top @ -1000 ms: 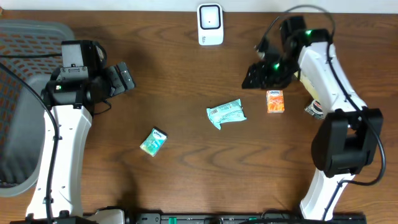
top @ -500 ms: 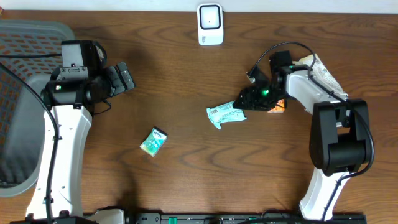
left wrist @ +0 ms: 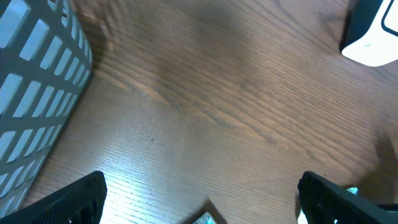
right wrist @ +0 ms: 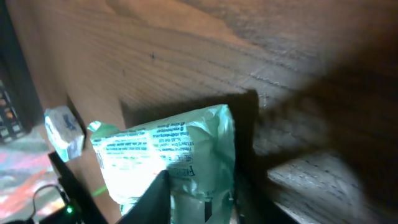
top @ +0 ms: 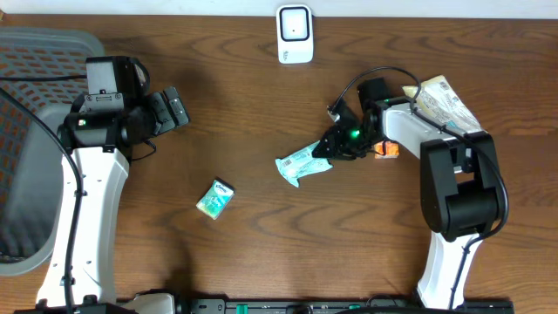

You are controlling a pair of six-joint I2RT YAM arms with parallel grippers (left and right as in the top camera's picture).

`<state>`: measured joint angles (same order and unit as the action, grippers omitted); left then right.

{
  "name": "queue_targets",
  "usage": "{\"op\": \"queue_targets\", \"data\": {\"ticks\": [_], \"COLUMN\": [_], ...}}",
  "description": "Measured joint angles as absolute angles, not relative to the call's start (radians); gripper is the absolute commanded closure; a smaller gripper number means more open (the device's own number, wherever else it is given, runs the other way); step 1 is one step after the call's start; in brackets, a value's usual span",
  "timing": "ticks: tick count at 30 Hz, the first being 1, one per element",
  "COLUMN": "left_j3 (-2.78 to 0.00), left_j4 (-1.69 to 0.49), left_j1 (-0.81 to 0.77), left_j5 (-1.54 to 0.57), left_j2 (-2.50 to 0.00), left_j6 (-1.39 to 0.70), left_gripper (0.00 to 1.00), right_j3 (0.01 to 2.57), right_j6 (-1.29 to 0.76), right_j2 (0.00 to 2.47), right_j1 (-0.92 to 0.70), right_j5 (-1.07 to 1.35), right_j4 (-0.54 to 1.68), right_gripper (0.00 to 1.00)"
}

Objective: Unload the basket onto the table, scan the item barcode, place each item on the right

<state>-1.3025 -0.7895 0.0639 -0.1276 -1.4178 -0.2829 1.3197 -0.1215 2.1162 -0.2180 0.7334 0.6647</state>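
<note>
I should next brace the green packet's loose end (top: 289,168) with my closed left gripper, opposite my right gripper, leaving that one free to regrip to scan the barcode.
A green plastic packet (top: 301,163) lies slanted at the table's middle. My right gripper (top: 334,146) is low over its right end, and in the right wrist view that gripper (right wrist: 199,202) is shut on the green packet (right wrist: 174,146), with the wrapper pinched between the dark fingers. The white barcode scanner (top: 295,33) stands at the back centre, far from the packet. My left gripper (top: 174,109) hovers at the left, open and holding nothing; in its own view the left gripper (left wrist: 202,199) shows the edge of a teal pack at the bottom between its wide-apart fingers.
A small teal pack (top: 214,198) lies front left of centre. An orange box (top: 390,150) sits just right of the right gripper, and a yellow bag (top: 445,100) lies by the right arm. A grey mesh basket (top: 35,52) fills the left edge.
The right gripper came down and left from near the orange box onto the green packet and closed on it. The packet slid left and turned. The left arm stayed still.
</note>
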Motion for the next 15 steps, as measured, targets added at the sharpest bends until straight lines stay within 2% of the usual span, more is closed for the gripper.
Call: {"op": "queue_targets", "data": {"ticks": [2,4,15], "left_j3": [-1.303,-1.303,-1.303], "left_j4": [-0.789,-0.789,-0.789], "left_j1": [0.064,0.064,0.064], "left_j5": [-0.128,-0.128,-0.128], "left_j2": [-1.418,-1.418,-1.418], "left_j6": [-0.283,-0.283,-0.283], "left_gripper": [0.02,0.02,0.02], "right_j3": [1.320,1.320,1.319], "right_j6": [-0.112,-0.105,-0.055], "right_j2": [2.119,2.120,2.127], "right_j1": [-0.218,-0.218,-0.223], "right_j5": [0.741,0.743,0.817], "right_j4": [0.664,0.662,0.641], "right_gripper": [0.84,0.98,0.99]}}
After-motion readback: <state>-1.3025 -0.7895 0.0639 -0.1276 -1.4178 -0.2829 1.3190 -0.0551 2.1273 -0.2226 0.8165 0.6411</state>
